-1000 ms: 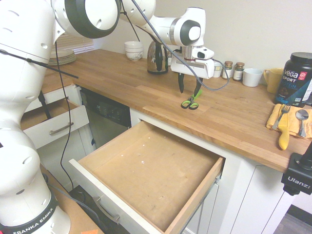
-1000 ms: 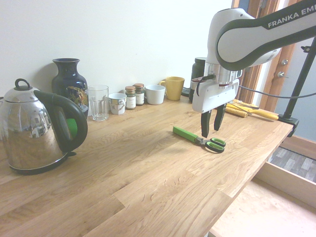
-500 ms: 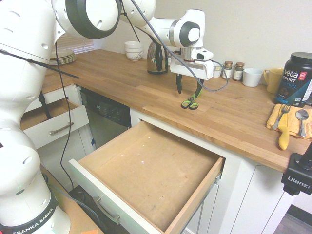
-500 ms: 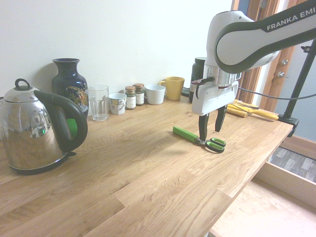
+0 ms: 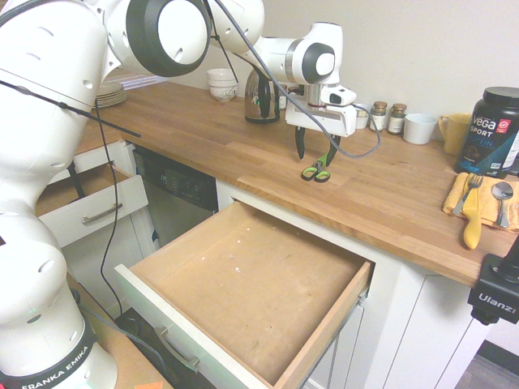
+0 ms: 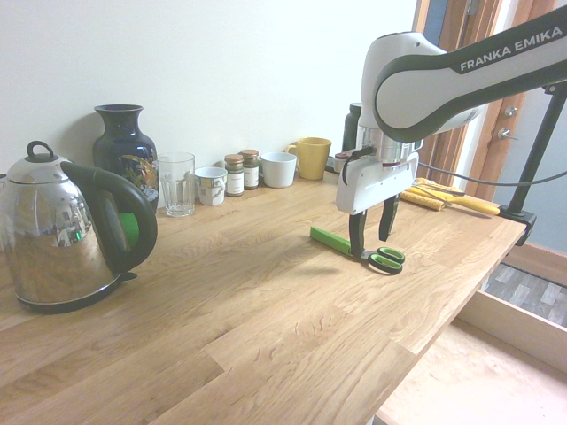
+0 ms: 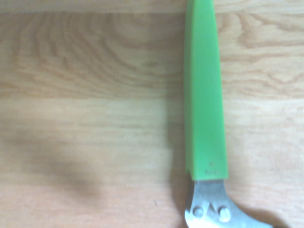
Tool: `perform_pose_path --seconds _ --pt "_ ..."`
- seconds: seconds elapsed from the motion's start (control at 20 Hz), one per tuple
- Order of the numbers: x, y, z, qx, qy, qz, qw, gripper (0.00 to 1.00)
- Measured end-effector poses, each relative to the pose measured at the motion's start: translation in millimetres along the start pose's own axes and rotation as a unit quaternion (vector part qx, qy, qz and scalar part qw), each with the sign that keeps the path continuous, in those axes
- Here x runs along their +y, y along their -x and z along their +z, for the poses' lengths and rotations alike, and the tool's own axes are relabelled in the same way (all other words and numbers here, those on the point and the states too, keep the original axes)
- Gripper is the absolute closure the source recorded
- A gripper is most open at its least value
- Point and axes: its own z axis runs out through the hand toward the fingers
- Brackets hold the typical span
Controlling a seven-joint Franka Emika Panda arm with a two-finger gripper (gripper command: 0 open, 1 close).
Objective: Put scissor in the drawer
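Note:
I should next grab the scissor's narrow metal pivot (image 5: 322, 163) with my gripper, because the green handle loops are nearly as wide as my open fingers.
The scissor (image 5: 316, 172) lies flat on the wooden countertop, its green handle loops toward the counter's front edge. In the second exterior view the scissor (image 6: 387, 259) shows its green blade cover pointing toward the back wall. My gripper (image 5: 315, 150) hangs straight down over it, open, one finger on each side of the pivot and just above the wood. From the other side the gripper (image 6: 372, 237) holds nothing. The wrist view shows the scissor's blade cover (image 7: 204, 95) and metal pivot up close. Below the counter, the drawer (image 5: 243, 284) is pulled out with a bare wooden bottom.
A steel kettle (image 6: 71, 230), dark vase (image 6: 124, 150), glass, spice jars (image 6: 242, 173) and mugs line the wall. To the right lie a yellow cloth with cutlery (image 5: 478, 203) and a black tub (image 5: 495, 130). A smaller drawer (image 5: 89, 207) stands open at left.
The gripper has slid a little along the scissor toward its pivot and sunk lower, and its fingers have spread wider. The scissor has not moved.

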Motion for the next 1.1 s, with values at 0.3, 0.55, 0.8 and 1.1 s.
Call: perform_pose_path --seconds 0.3,0.55,0.8,1.1 --pt "-7 -6 3 -0.002 0.003 -0.001 1.0 0.0" --pt "-8 -6 8 -0.007 0.007 -0.001 1.0 0.0" --pt "-14 -6 15 -0.01 0.006 -0.002 1.0 0.0" --pt "-24 -11 20 -0.011 0.006 -0.004 1.0 0.0"
